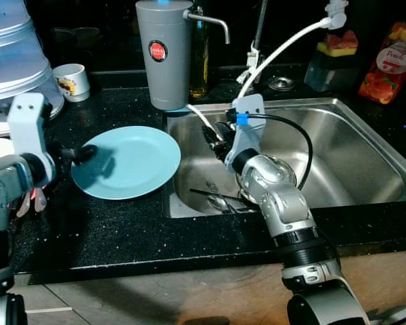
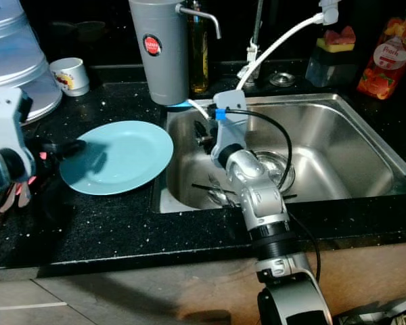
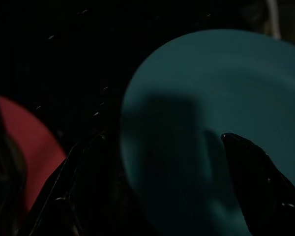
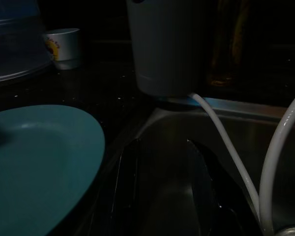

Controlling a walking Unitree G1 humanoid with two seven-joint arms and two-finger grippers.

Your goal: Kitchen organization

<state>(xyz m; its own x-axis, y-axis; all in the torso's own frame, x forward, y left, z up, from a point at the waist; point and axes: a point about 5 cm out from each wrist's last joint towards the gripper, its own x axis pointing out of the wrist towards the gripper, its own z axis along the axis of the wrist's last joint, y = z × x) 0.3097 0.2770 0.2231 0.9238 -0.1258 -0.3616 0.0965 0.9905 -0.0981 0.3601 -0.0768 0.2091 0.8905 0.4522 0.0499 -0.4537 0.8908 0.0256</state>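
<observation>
The left gripper grips the plate by its thin outer rim [image 1: 74, 169] [image 3: 124, 155] next, since the plate's round front spreads far wider than my open fingers.
A light blue plate [image 1: 132, 162] lies flat on the black counter [image 1: 122, 230], just left of the steel sink [image 1: 352, 156]. My left gripper [image 1: 81, 154] is at the plate's left rim. In the left wrist view it [image 3: 162, 140] is open, one finger over the plate [image 3: 211, 108] and the other over the counter. My right gripper [image 1: 213, 139] hovers above the sink near its left edge, close to the plate's right edge. In the right wrist view it [image 4: 164, 189] is open with nothing between its fingers, and the plate [image 4: 34, 167] is alongside.
A grey filter jug [image 1: 164, 54] and a dark bottle [image 1: 200, 54] stand behind the sink's left corner, with white hoses [image 1: 284, 44] running into the basin. Cutlery [image 1: 216, 198] lies on the sink floor. A white cup [image 1: 72, 81] and clear tub [image 1: 13, 54] stand at the back left, a sponge holder [image 1: 331, 61] and a red pouch [image 1: 391, 61] at the back right.
</observation>
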